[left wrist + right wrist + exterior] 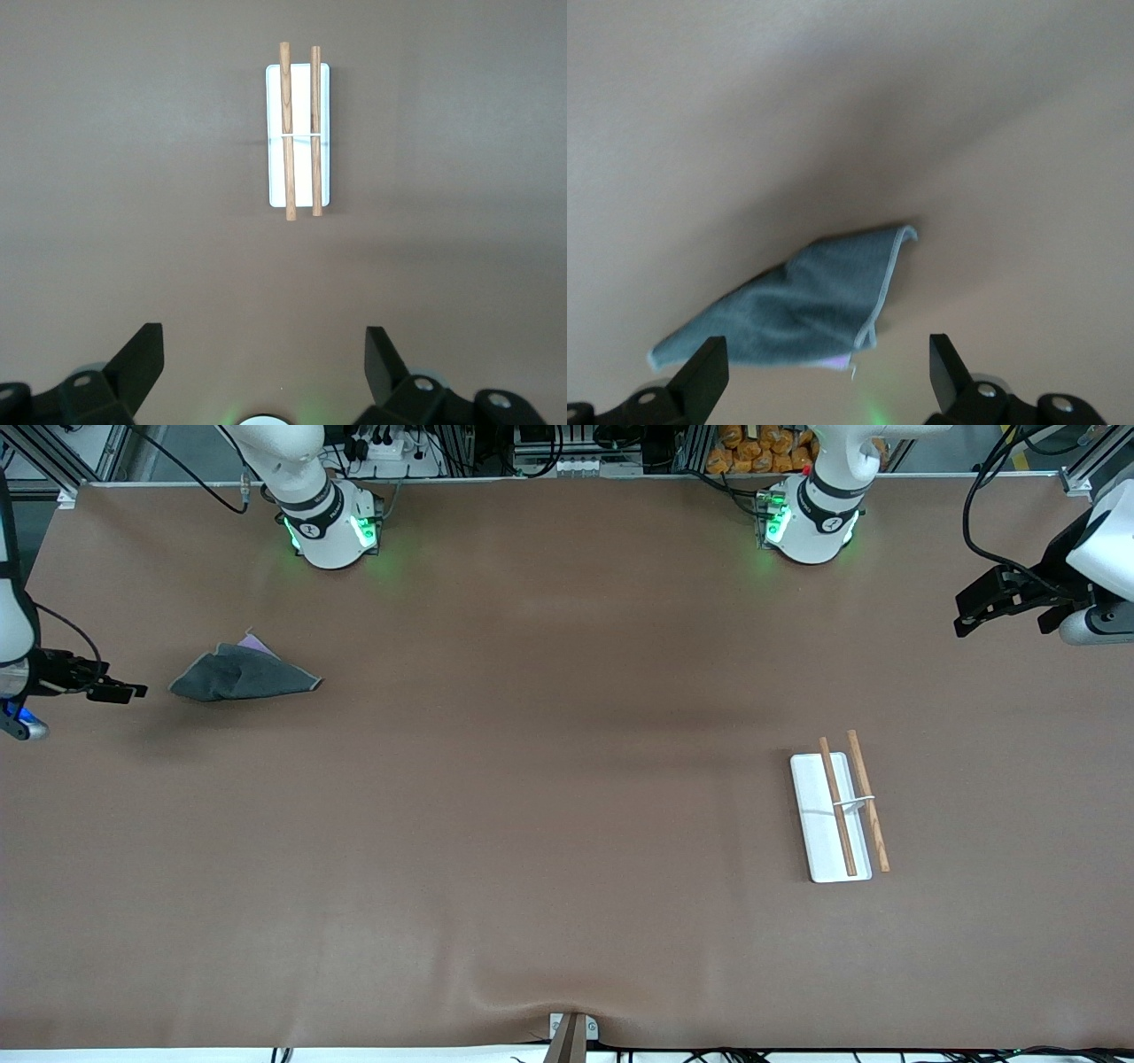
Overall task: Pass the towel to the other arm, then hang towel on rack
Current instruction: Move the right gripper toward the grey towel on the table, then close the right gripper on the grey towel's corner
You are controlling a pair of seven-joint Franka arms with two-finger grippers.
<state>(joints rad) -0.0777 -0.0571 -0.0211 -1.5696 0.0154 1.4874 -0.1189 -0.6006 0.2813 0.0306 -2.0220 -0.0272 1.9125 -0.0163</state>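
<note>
The towel needs to go to the other arm to be hung on the rack, so my right gripper should next grab it by its hemmed edge (877,305).
The towel (239,675) lies crumpled on the table toward the right arm's end, dark grey face up with a purple corner showing. My right gripper (120,689) is open and empty, over the table edge beside the towel. In the right wrist view the towel (797,305) lies below the open right gripper (826,354). The rack (811,815), a white tray with two brown rods, stands toward the left arm's end, nearer to the front camera. My left gripper (974,611) is open and empty over the table's edge; the left wrist view shows it (263,341) and the rack (301,168) farther off.
The two arm bases (332,531) (811,527) stand along the table's back edge. A metal bracket (571,1035) sits at the table's front edge. A brown mat (549,779) covers the table between towel and rack.
</note>
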